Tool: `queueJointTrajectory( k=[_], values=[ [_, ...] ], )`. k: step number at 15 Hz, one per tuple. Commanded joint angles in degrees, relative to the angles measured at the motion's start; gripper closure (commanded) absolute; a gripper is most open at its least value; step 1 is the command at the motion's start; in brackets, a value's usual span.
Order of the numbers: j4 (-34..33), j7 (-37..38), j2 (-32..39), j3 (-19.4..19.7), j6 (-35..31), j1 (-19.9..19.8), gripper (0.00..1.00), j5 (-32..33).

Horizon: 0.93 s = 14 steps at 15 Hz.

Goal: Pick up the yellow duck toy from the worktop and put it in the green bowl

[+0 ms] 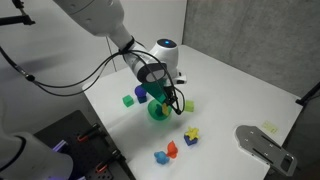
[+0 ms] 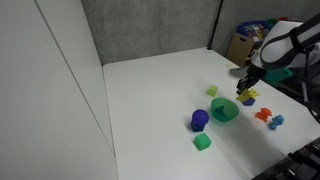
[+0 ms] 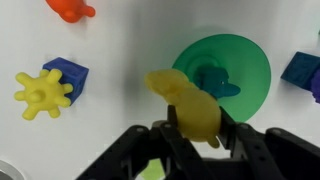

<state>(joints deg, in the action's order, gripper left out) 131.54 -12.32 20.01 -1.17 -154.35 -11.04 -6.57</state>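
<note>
The robot's gripper should keep holding the yellow duck toy and first move about 6 cm to the left and about 4 cm outward, because the toy hangs beside the rim of the green bowl and would miss the green bowl if the gripper opened now.
In the wrist view my gripper point(image 3: 195, 125) is shut on the yellow duck toy point(image 3: 185, 100) and holds it above the white worktop point(image 3: 115, 45), at the near left rim of the green bowl point(image 3: 245, 55). A teal piece point(image 3: 212, 82) lies inside the bowl. In both exterior views the gripper point(image 1: 176, 100) point(image 2: 247, 88) hangs beside the green bowl point(image 1: 158, 112) point(image 2: 224, 111), a little above it.
A yellow star piece joined to a blue cube point(image 3: 45, 92) and an orange piece point(image 3: 70, 8) lie nearby. A purple ball on a blue cube point(image 2: 199, 120), a green cube point(image 2: 202, 143) and a pale cube point(image 2: 212, 91) stand around the bowl. A grey plate point(image 1: 262, 146) lies near the table edge.
</note>
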Motion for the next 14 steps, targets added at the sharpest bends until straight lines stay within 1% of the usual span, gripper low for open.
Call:
queueJointTrajectory(
  k=[1,3,5,6,7,9,10,12,13,14],
  values=[
    [-2.99,1.51,3.02,-1.24,-0.99,1.43,0.84,-2.68],
    [-3.87,2.6,4.75,-1.49,-2.99,2.77,0.84,-2.64],
    [-4.45,4.18,6.31,-1.08,-5.97,4.39,0.84,-1.18],
    [-4.86,5.06,7.06,-0.68,-7.15,5.32,0.56,-0.45],
    [-5.12,5.82,7.68,-0.41,-8.27,6.06,0.33,-0.02],
    [-5.34,6.76,8.33,-0.23,-9.77,6.97,0.3,0.43],
    [-5.28,7.05,8.36,-0.13,-10.29,7.32,0.23,0.71],
    [-4.51,7.52,7.44,0.24,-11.23,7.75,0.08,1.33],
    [-3.91,6.86,6.47,-0.51,-11.12,6.9,0.01,0.76],
    [-3.49,6.63,5.81,-0.75,-11.15,6.45,0.0,0.48]
  ],
)
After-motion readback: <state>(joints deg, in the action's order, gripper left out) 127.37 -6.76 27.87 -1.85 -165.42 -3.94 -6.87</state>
